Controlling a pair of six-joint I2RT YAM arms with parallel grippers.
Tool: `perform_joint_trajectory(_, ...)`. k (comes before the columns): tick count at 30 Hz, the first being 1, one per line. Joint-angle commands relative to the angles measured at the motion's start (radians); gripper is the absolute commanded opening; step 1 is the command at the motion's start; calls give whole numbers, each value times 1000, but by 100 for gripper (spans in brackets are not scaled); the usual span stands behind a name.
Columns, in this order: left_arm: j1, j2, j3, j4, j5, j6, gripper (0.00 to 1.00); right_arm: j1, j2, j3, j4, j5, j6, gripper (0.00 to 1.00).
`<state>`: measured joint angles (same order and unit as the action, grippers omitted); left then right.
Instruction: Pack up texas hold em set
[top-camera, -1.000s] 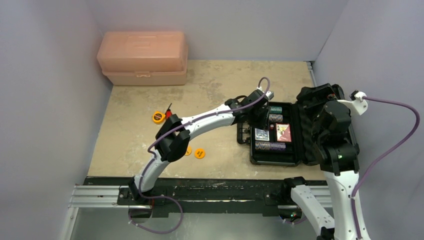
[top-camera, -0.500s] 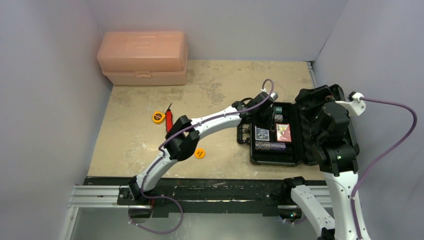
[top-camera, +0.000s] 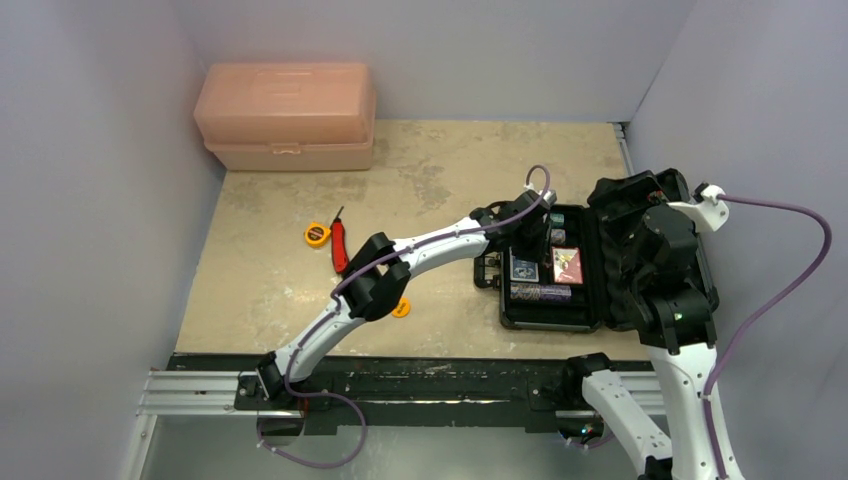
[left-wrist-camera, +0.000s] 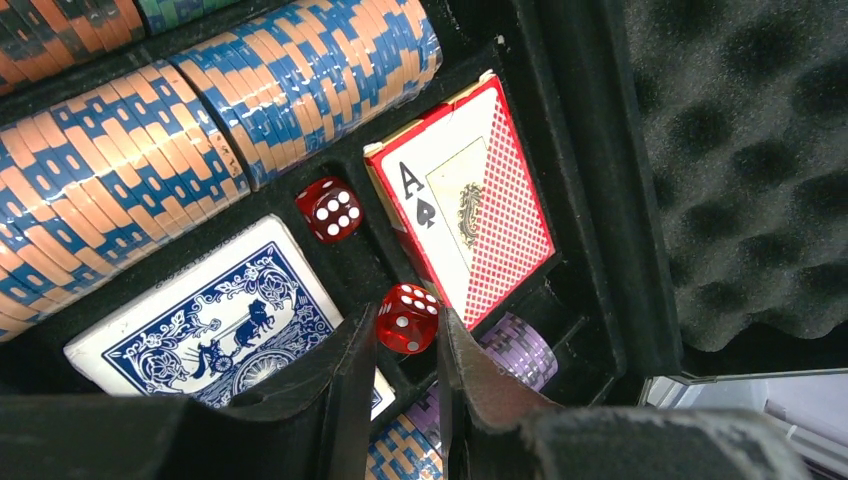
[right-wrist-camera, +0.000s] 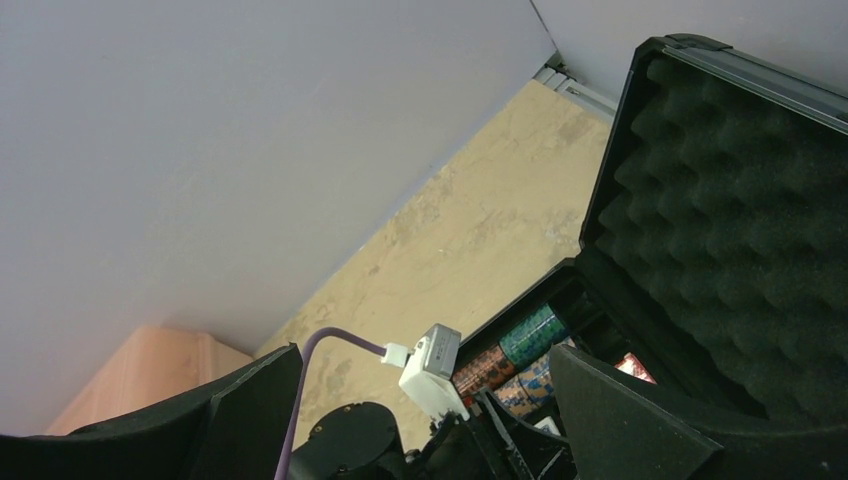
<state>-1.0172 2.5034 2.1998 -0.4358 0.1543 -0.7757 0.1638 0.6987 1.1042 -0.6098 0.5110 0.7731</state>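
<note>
The red die is hanging over the slot's open bottom between both decks, so my left gripper should open and let it go.
The black case (top-camera: 550, 322) lies open at the right, its foam-lined lid (top-camera: 640, 200) upright. My left gripper (left-wrist-camera: 407, 325) is shut on a red die (left-wrist-camera: 405, 318) and holds it just above the slot between the blue deck (left-wrist-camera: 210, 320) and the red deck (left-wrist-camera: 470, 220). A second red die (left-wrist-camera: 331, 209) lies in that slot. Blue-and-orange chips (left-wrist-camera: 200, 130) and purple chips (left-wrist-camera: 520, 350) fill the rows. My right gripper (right-wrist-camera: 430, 400) is open and empty, close to the lid. One orange disc (top-camera: 401, 308) shows on the table by the left arm's elbow.
A peach toolbox (top-camera: 287, 115) stands at the back left. A yellow tape measure (top-camera: 317, 234) and a red utility knife (top-camera: 340, 242) lie left of the middle. Walls close in on the left, back and right.
My left arm has stretched further right over the case, carrying the die down toward the tray. Its elbow now covers one orange disc. The right arm has hardly moved.
</note>
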Motion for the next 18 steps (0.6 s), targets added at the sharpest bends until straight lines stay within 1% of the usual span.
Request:
perform_joint_trajectory(1,-4,14,61,33,4,-10,0,9,-6,-1,37,29,-17,99)
perform_joint_trajectory(4,-4,18,63,35,0,-7,0,11,-5,-1,36,29,-19,99)
perform_joint_trajectory(8,-4,17,63,29,-10,-2,3,12,-6,-2,36,29,-18,99)
perform_joint_trajectory(14,-4,15,59,17,-30,-10,11,13,-6,-3,36,29,-20,99)
perform_joint_trajectory(18,-4,11,54,13,-40,-15,20,13,-4,-3,36,29,-20,99)
